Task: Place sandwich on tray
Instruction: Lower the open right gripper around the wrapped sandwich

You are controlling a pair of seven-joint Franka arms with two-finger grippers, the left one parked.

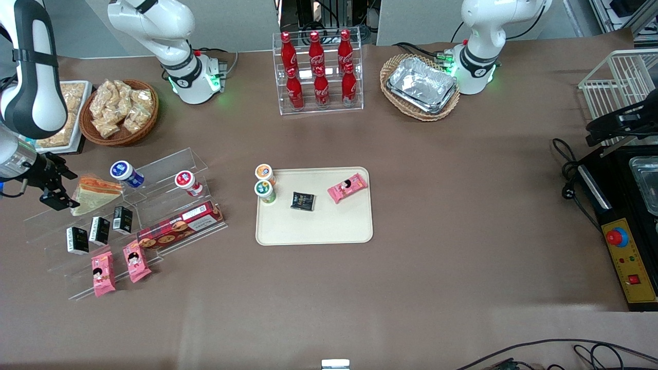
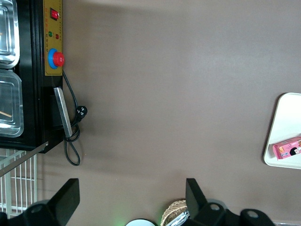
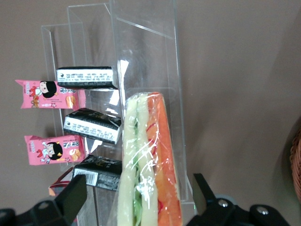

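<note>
The robot's right gripper should next grab the sandwich [image 1: 95, 194] by its wrapped end, across both bread slices, to put it on the tray [image 1: 314, 225].
The sandwich [image 1: 95, 194], a clear-wrapped wedge of pale bread with orange and green filling, lies on the top step of a clear acrylic stand [image 1: 154, 205] toward the working arm's end of the table. My right gripper [image 1: 62, 187] is level with it, open, with one finger on each side of the sandwich [image 3: 149, 165] and a gap showing at both fingers [image 3: 75, 195]. The cream tray [image 1: 313, 226] lies flat mid-table, well away from the gripper. It holds two small cups [image 1: 264, 182], a black packet [image 1: 303, 201] and a pink snack packet [image 1: 347, 187]. An edge of the tray [image 2: 284, 127] shows in the left wrist view.
On the stand's lower steps are black packets [image 1: 100, 229], pink snack packets [image 1: 118, 266], a red biscuit box [image 1: 180, 224] and one small cup; another, blue-lidded cup is on the top step [image 1: 126, 173]. Farther from the camera stand a snack basket [image 1: 119, 112], a rack of cola bottles [image 1: 317, 72] and a basket of foil trays [image 1: 421, 86].
</note>
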